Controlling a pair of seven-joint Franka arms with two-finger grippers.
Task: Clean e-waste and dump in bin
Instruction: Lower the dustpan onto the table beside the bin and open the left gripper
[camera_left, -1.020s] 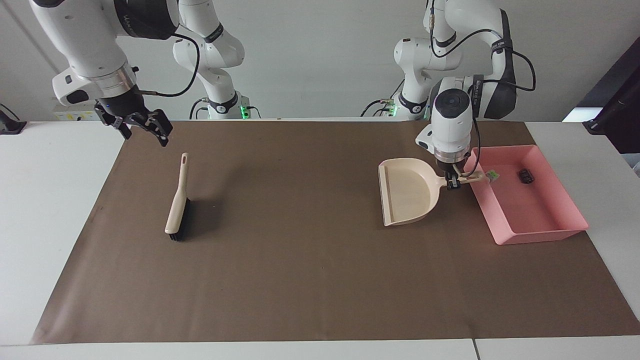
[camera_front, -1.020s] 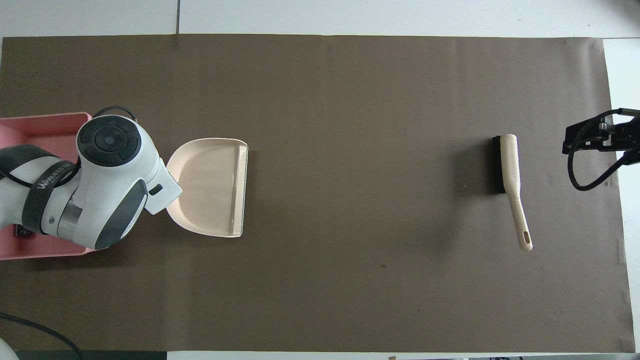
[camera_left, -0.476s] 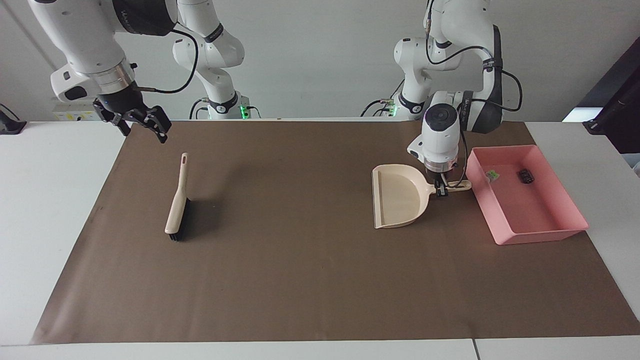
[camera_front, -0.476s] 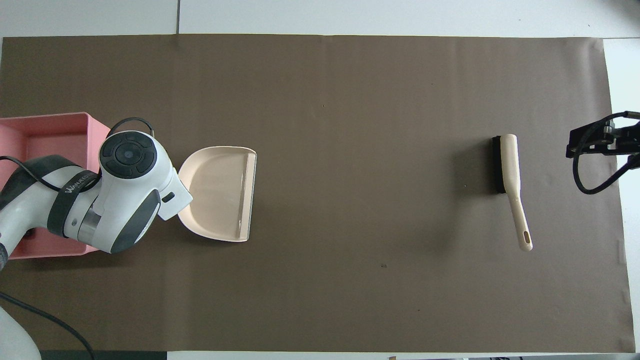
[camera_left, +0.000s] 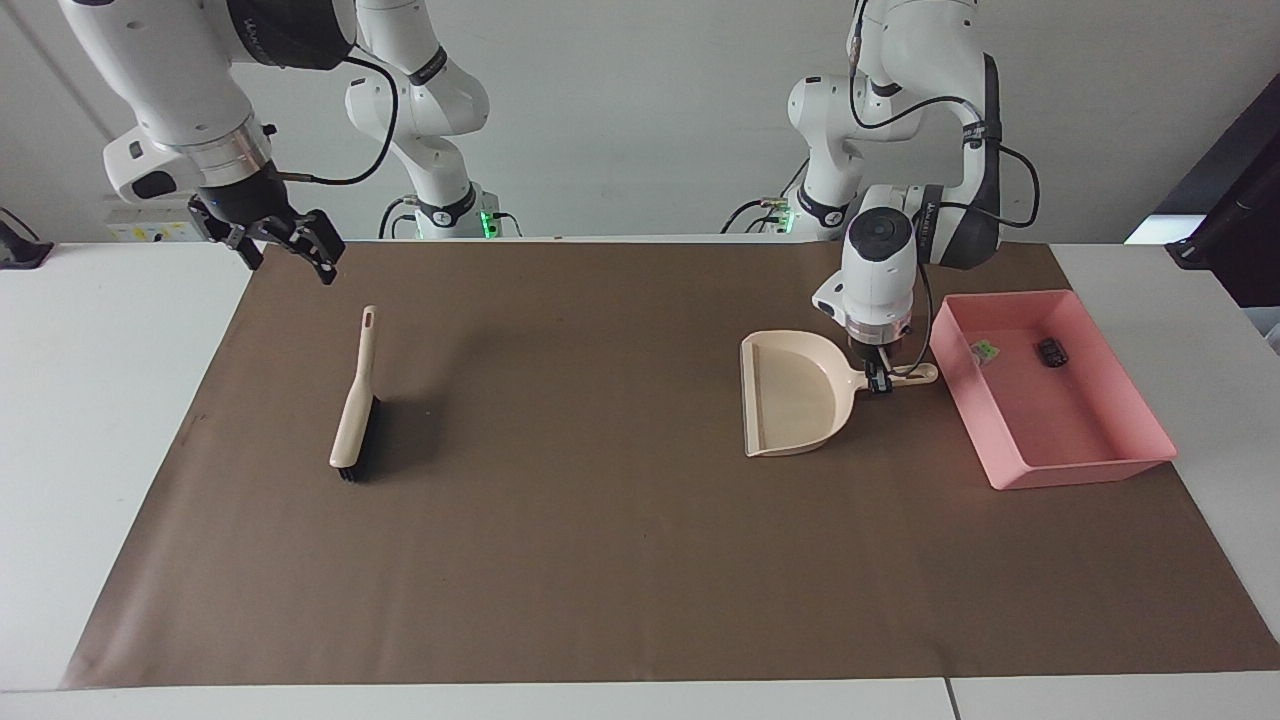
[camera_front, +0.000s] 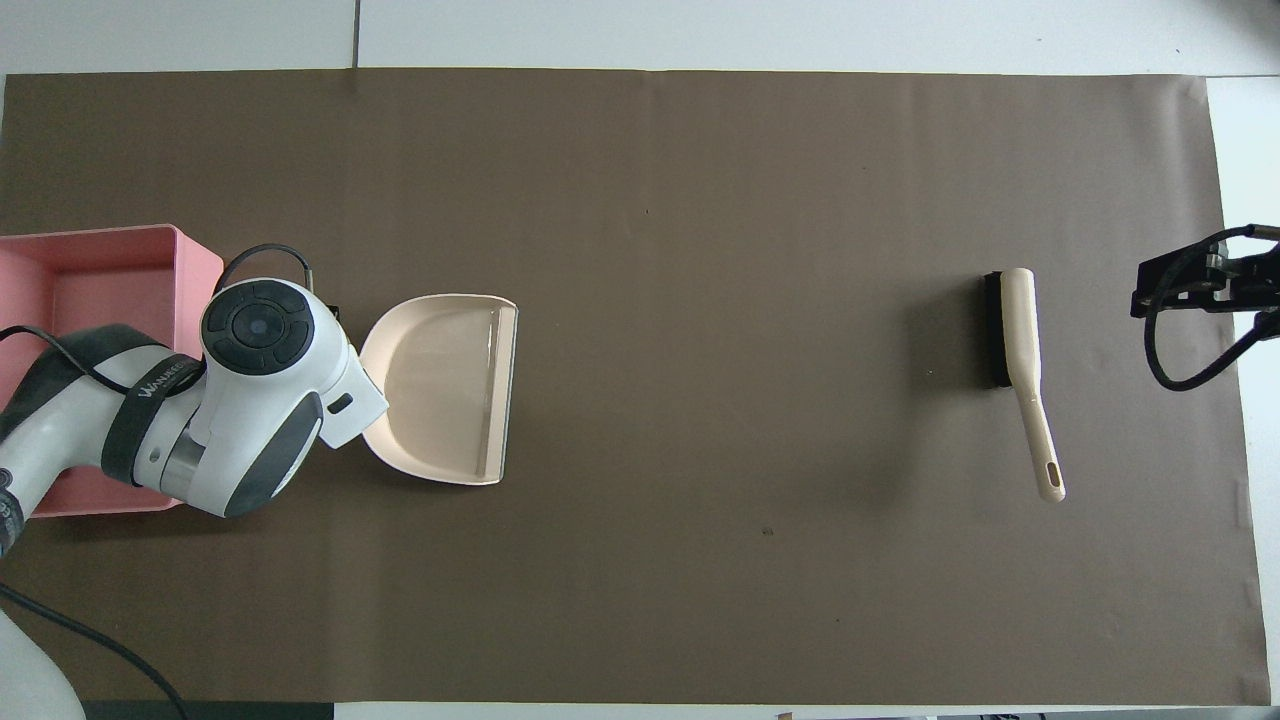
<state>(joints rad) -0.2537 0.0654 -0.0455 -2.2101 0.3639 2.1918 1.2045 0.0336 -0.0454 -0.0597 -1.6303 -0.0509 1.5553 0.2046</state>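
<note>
My left gripper opens next, since the dustpan (camera_front: 440, 390) has its base on the brown mat and would lie flat.
The pink bin (camera_left: 1085, 470) sits at the left arm's end of the mat. In it lie a white-and-green part (camera_left: 985, 350) and a small black block (camera_left: 1050, 351). My left gripper (camera_left: 880, 381) is shut on the handle of the beige dustpan (camera_left: 790, 395). The dustpan lies flat and empty, low at the mat beside the bin. In the overhead view the left arm (camera_front: 255, 390) covers the handle and part of the bin (camera_front: 110, 238), and the white-and-green part and black block are hidden; the dustpan (camera_front: 440, 390) shows. My right gripper (camera_left: 288, 248) is open and empty, up over the mat's edge at the right arm's end.
A beige hand brush (camera_left: 355, 400) with black bristles lies on the brown mat (camera_left: 600, 560) near the right arm's end; it also shows in the overhead view (camera_front: 1022, 350). The right gripper (camera_front: 1195, 280) hangs beside it.
My left gripper has carried the dustpan away from the bin toward the table's middle and lowered it. The handle no longer overlaps the bin. The right gripper barely moved.
</note>
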